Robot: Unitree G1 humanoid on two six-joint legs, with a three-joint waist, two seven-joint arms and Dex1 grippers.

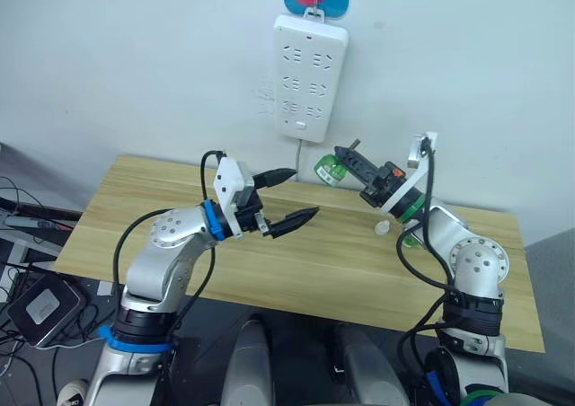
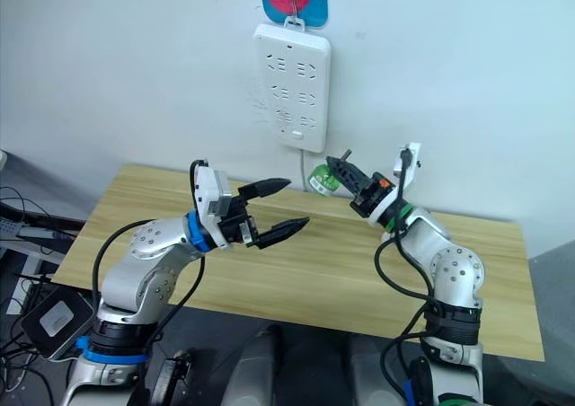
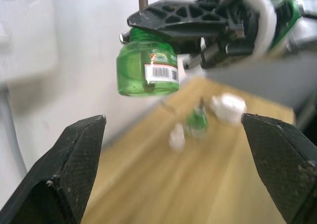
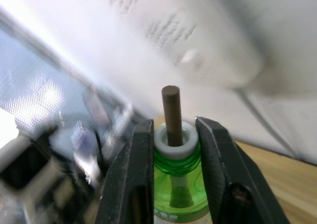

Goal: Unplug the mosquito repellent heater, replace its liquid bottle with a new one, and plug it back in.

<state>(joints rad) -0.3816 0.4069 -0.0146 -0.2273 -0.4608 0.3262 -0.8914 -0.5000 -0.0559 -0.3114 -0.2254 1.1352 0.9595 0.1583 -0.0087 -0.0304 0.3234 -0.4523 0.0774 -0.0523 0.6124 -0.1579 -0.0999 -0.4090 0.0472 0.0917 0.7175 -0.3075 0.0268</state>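
Observation:
I should next grip the green bottle with my left gripper by its bare lower body point(image 3: 147, 73), because the other gripper covers the neck and the wick sticks out above.
My right gripper point(image 1: 342, 157) is shut on the neck of a green liquid bottle point(image 1: 328, 170) with a brown wick point(image 4: 171, 112), holding it in the air just below the power strip. My left gripper point(image 1: 305, 192) stands open above the wooden table point(image 1: 305, 267), its fingers pointing at that bottle with a gap between them. In the left wrist view the bottle point(image 3: 147, 68) hangs ahead of the open fingers. A second green bottle point(image 3: 197, 122) stands on the table by my right arm, blurred, next to a white lump point(image 3: 228, 107) that may be the mosquito repellent heater.
A long white power strip point(image 1: 310, 74) hangs on the wall under a blue and pink hook. A small pale cap point(image 1: 384, 228) lies on the table near the right arm. Left of the table are cables and a grey box point(image 1: 40, 307).

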